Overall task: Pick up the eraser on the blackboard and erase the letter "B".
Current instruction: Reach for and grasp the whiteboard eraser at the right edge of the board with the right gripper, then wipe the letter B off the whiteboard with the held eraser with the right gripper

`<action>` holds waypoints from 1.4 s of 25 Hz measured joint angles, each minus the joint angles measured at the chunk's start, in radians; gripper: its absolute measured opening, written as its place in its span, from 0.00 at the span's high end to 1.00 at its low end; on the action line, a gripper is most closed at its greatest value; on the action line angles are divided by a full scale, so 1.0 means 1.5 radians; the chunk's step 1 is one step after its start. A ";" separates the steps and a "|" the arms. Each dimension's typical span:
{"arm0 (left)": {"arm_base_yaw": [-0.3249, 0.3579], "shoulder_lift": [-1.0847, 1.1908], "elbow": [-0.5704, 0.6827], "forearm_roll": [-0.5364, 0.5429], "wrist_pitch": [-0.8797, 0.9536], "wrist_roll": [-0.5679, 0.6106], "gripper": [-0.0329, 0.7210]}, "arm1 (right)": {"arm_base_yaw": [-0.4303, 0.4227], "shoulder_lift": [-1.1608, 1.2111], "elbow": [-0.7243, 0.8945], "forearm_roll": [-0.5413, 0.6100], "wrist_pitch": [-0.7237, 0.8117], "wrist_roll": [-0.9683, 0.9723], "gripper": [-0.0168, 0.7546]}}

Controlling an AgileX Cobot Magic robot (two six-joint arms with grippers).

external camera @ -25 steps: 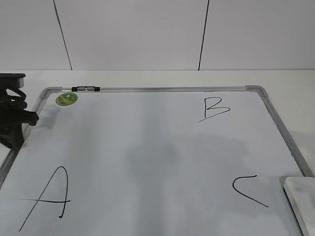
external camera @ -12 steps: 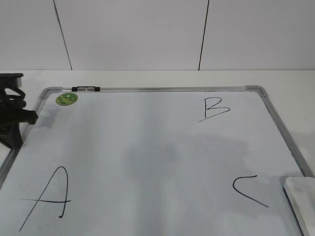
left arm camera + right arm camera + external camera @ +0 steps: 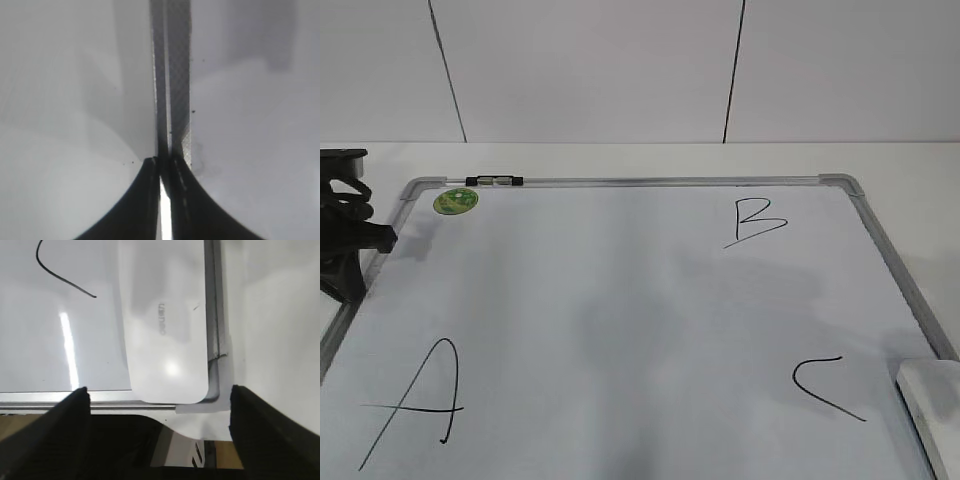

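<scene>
The eraser's full length (image 3: 938, 410) is too wide for the open fingers, so my right gripper will next pick up the eraser across its narrow width, by the long sides.
The blackboard (image 3: 620, 182) is a white dry-erase board with a grey metal frame, lying flat. The letter "B" (image 3: 757, 221) is at its far right. The white eraser (image 3: 930, 405) lies at the near right corner, beside the "C" (image 3: 827, 387). In the right wrist view the eraser (image 3: 165, 315) lies lengthwise just ahead of my right gripper (image 3: 159, 396), which is open wide and empty, fingertips (image 3: 77, 402) apart from it. My left gripper (image 3: 348, 280) rests at the board's left edge; its jaws (image 3: 161, 162) are shut and empty over the frame (image 3: 172, 75).
A green round magnet (image 3: 455, 201) and a small black-and-silver clip (image 3: 495, 180) sit at the board's far left corner. A large "A" (image 3: 415, 402) is at the near left. White table (image 3: 910, 165) surrounds the board; a white wall stands behind.
A faint shadow on the board near the eraser has shifted slightly. The left arm, the eraser and the letters have not moved.
</scene>
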 joint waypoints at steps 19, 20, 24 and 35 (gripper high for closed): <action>0.000 0.000 0.000 -0.001 0.002 0.000 0.93 | 0.072 0.242 -0.021 -0.035 -0.111 -0.013 0.11; 0.000 0.000 0.000 -0.001 0.002 0.000 0.93 | 0.072 0.249 -0.024 -0.037 -0.111 -0.011 0.11; 0.000 0.000 0.000 -0.001 0.002 0.000 0.93 | 0.072 0.259 -0.041 -0.040 -0.115 -0.007 0.11; 0.000 0.000 0.000 -0.002 0.003 0.000 0.93 | 0.095 0.313 -0.046 -0.043 -0.120 0.011 0.11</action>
